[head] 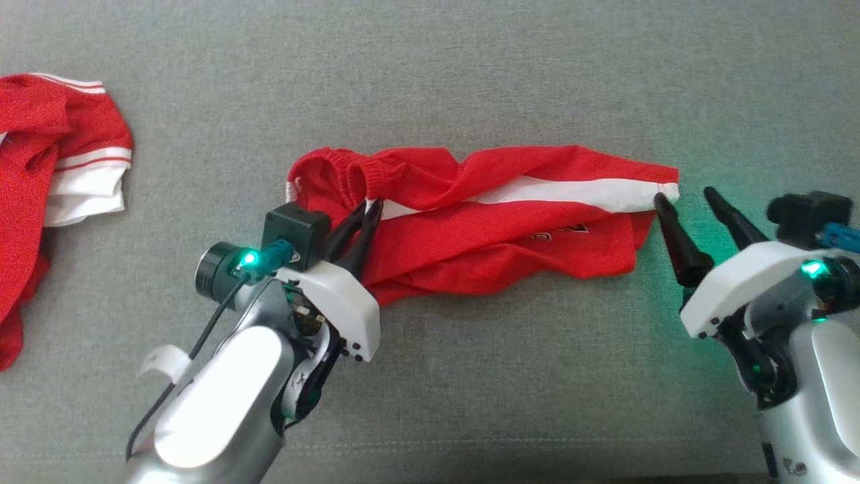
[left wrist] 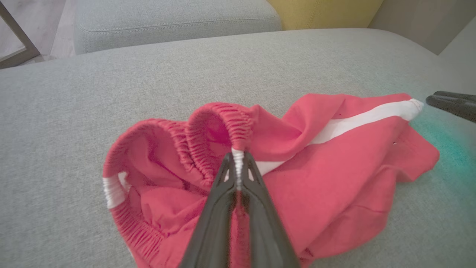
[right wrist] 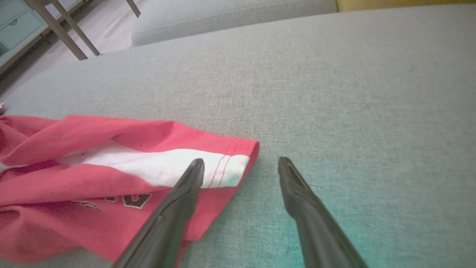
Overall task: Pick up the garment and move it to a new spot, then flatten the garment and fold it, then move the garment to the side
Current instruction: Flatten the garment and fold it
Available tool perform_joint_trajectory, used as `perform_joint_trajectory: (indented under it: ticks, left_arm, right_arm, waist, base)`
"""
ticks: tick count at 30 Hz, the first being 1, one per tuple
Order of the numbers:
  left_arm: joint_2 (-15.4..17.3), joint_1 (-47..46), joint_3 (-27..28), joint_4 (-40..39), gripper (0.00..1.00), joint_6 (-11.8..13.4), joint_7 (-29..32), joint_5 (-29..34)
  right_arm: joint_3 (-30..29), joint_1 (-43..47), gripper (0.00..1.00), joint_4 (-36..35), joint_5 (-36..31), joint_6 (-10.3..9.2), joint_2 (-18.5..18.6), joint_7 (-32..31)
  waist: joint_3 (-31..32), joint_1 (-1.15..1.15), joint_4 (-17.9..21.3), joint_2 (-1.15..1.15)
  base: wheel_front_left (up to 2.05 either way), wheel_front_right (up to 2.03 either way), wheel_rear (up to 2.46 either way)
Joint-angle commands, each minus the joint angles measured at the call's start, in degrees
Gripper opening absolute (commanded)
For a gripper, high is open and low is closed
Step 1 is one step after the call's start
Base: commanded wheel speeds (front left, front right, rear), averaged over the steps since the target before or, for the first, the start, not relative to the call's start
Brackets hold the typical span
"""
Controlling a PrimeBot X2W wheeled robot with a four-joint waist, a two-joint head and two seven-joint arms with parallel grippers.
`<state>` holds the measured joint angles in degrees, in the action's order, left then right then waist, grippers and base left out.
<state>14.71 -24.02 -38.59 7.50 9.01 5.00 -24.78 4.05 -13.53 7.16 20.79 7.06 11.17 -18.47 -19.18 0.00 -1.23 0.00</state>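
Observation:
The shorts need to be moved and flattened, so my right gripper needs to grab them next by the leg hem's white-striped corner (head: 667,186) (right wrist: 234,168).
The garment (head: 497,222) is a pair of red shorts with a white side stripe, lying crumpled across the grey sofa cushion (head: 430,81). My left gripper (head: 371,202) is shut on its elastic waistband at the left end; in the left wrist view the left gripper (left wrist: 238,158) pinches the waistband of the garment (left wrist: 334,167) where the white stripe starts. My right gripper (head: 682,193) stands open at the garment's right leg hem. In the right wrist view the right gripper (right wrist: 241,165) straddles the hem corner of the garment (right wrist: 111,167), its left finger lying over the white stripe.
A second red and white piece of clothing (head: 47,181) lies bunched at the cushion's far left. Bare grey cushion stretches behind and in front of the shorts. Another sofa cushion (left wrist: 174,18) and a wooden furniture leg (right wrist: 59,29) stand beyond.

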Motion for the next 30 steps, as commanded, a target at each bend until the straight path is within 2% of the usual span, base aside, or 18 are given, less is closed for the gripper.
perform_joint_trajectory:
  ticks: [1,8,9,10,11,21,30]
  left_arm:
    - [0.62,-2.48,1.58,-1.48,0.0,-0.12,-0.62,0.65]
    - [0.44,-3.09,1.3,-0.96,0.0,-0.17,-1.14,0.73]
    - [0.43,-3.18,1.27,-0.87,0.0,-0.17,-1.22,0.73]
    - [0.42,-3.25,1.25,-0.77,0.0,-0.16,-1.31,0.73]
    - [0.39,-3.31,1.24,-0.69,0.0,-0.14,-1.46,0.73]
    - [1.18,-3.68,3.59,-2.61,0.0,1.02,-7.43,1.12]
    - [4.32,-7.23,8.25,-11.11,0.0,2.26,-9.5,1.34]
  right_arm:
    - [1.86,-1.79,1.0,-0.78,0.89,0.43,0.94,-1.07]
    - [3.24,-3.44,1.0,0.94,2.72,0.43,1.64,-0.98]
    - [3.62,-3.61,0.76,1.19,3.21,0.43,1.64,-1.15]
    - [4.02,-3.77,0.43,1.32,3.6,0.43,1.75,-1.26]
    - [4.36,-3.93,0.0,1.24,3.94,0.43,1.88,-0.95]
    - [4.39,-2.84,0.0,-2.51,5.4,0.43,4.06,4.11]
    - [0.6,-4.52,0.0,-15.15,2.23,0.43,7.66,10.23]
  waist:
    - [-0.36,0.0,-0.32,0.0]
    - [-1.24,0.0,-0.58,0.0]
    - [-1.34,0.0,-0.59,0.0]
    - [-1.42,0.0,-0.58,0.0]
    - [-1.46,0.0,-0.59,0.0]
    - [1.2,0.0,-0.05,0.0]
    - [6.77,0.0,0.89,0.0]
  base:
    - [0.0,0.0,0.0]
    - [0.0,0.0,0.0]
    - [0.0,0.0,0.0]
    - [0.0,0.0,0.0]
    - [0.0,0.0,0.0]
    - [0.0,0.0,0.0]
    - [0.0,0.0,0.0]
